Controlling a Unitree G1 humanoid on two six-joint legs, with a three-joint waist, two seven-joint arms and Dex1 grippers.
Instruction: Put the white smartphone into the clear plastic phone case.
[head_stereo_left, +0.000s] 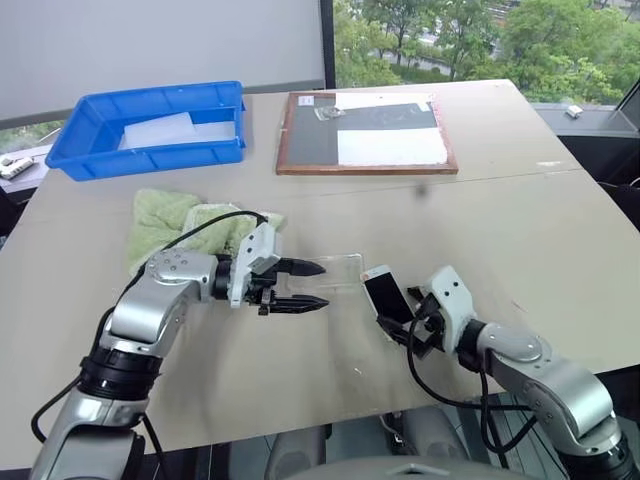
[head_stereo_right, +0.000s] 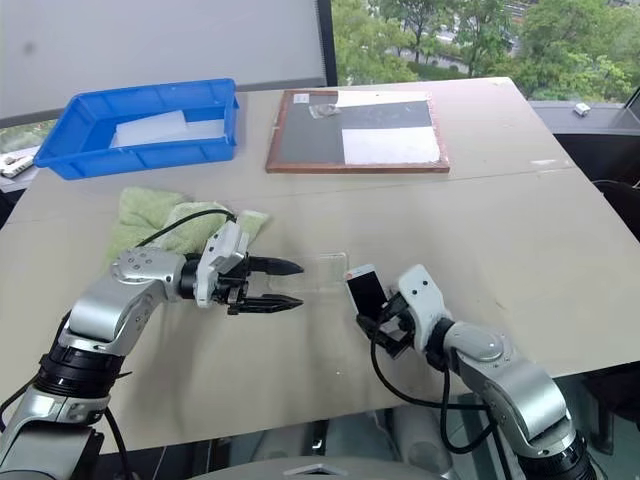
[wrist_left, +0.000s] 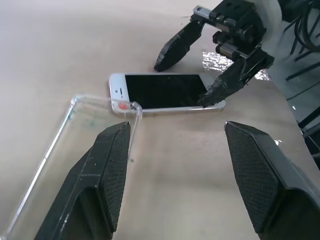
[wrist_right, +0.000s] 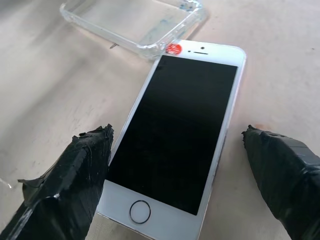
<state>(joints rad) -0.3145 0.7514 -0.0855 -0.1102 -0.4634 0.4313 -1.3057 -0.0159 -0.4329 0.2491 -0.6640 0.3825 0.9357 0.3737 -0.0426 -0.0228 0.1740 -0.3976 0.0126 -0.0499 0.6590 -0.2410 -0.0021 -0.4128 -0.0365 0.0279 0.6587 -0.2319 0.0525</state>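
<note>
My right gripper takes hold of the phone by its long sides next, to fit it into the white smartphone's clear case (head_stereo_left: 330, 272) (wrist_right: 130, 22).
The white smartphone (wrist_right: 180, 135) lies flat on the table, black screen up, with a red dot at its top corner. That top corner touches a corner of the clear plastic phone case (wrist_left: 90, 130), which lies open side up beside it. My right gripper (head_stereo_left: 400, 318) is open and straddles the phone's home-button end, one fingertip (wrist_left: 220, 90) against its edge. From the other side my left gripper (head_stereo_left: 322, 286) is open and hovers over the case, one finger (wrist_left: 105, 170) above its side wall and nothing between its fingers.
A green cloth (head_stereo_left: 165, 215) lies just behind my left arm. A blue bin (head_stereo_left: 70, 150) with a white sheet inside stands at the far left. A wood-framed board (head_stereo_left: 365, 135) with black and white panels lies at the far middle. The table's front edge runs close below both arms.
</note>
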